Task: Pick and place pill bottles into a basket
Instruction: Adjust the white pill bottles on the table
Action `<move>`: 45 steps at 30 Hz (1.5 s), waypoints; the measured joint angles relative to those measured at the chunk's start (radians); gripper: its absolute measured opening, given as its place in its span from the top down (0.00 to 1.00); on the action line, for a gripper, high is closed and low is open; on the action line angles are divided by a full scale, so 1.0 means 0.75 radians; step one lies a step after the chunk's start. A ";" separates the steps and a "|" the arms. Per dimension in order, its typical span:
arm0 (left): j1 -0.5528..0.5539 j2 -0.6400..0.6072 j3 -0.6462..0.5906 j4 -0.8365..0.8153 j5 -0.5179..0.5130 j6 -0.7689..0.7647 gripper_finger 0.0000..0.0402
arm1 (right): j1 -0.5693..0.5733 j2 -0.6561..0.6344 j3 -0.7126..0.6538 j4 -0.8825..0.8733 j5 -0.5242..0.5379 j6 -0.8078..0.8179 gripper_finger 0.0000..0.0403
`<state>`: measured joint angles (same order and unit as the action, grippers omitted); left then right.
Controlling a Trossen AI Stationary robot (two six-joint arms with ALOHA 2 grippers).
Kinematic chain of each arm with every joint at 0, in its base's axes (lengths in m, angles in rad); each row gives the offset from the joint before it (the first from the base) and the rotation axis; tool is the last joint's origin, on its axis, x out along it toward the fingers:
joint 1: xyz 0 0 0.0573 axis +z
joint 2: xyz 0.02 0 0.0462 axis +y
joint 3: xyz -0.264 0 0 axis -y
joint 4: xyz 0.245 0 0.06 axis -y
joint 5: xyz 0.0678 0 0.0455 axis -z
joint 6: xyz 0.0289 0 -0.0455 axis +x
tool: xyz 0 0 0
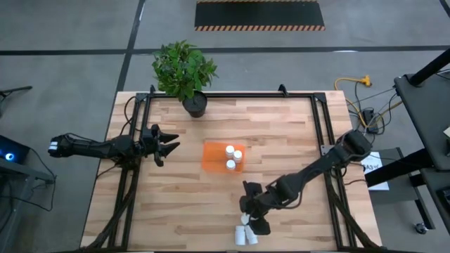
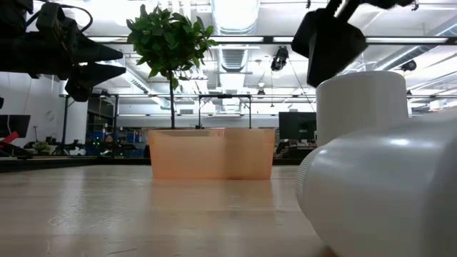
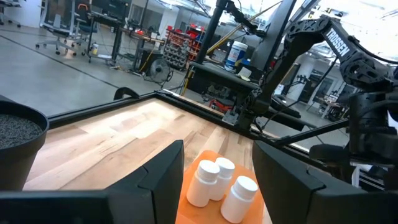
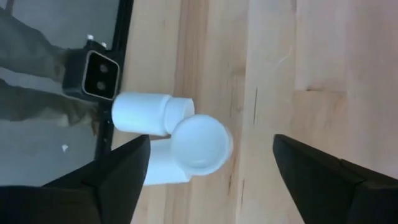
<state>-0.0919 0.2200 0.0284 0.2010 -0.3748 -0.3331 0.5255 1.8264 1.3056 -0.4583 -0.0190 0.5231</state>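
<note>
The cap (image 4: 201, 145) of the upright bottle sits below my right gripper's fingers, one overhanging a lying bottle (image 4: 165, 167), so it is too early to close; the gripper lowers first.
The orange basket (image 1: 214, 156) (image 2: 211, 152) sits mid-table with three white pill bottles (image 1: 232, 156) (image 3: 217, 180) standing in it. Three more pill bottles are by the near edge: one upright (image 4: 199, 144) (image 2: 360, 103) and two lying on their sides (image 4: 142, 113) (image 1: 246, 236). My right gripper (image 1: 254, 214) (image 4: 211, 142) hangs open above this group, slanting down, its fingers on either side of the upright bottle without touching it. At the table's left my left gripper (image 1: 167, 145) (image 3: 217, 149) is held level, open and holding nothing, pointing toward the basket.
A potted plant in a black pot (image 1: 195, 105) stands at the far edge behind the basket. A small black camera (image 4: 99, 74) sits at the near edge beside the lying bottles. Bare wood lies between the basket and the near bottles.
</note>
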 joint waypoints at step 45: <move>0.000 0.000 0.000 0.000 0.000 0.000 0.57 | 0.023 0.187 0.014 0.227 0.187 0.304 0.61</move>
<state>-0.0920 0.2203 0.0284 0.2008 -0.3748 -0.3331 0.5430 1.9663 1.3163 -0.2877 0.1212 0.7510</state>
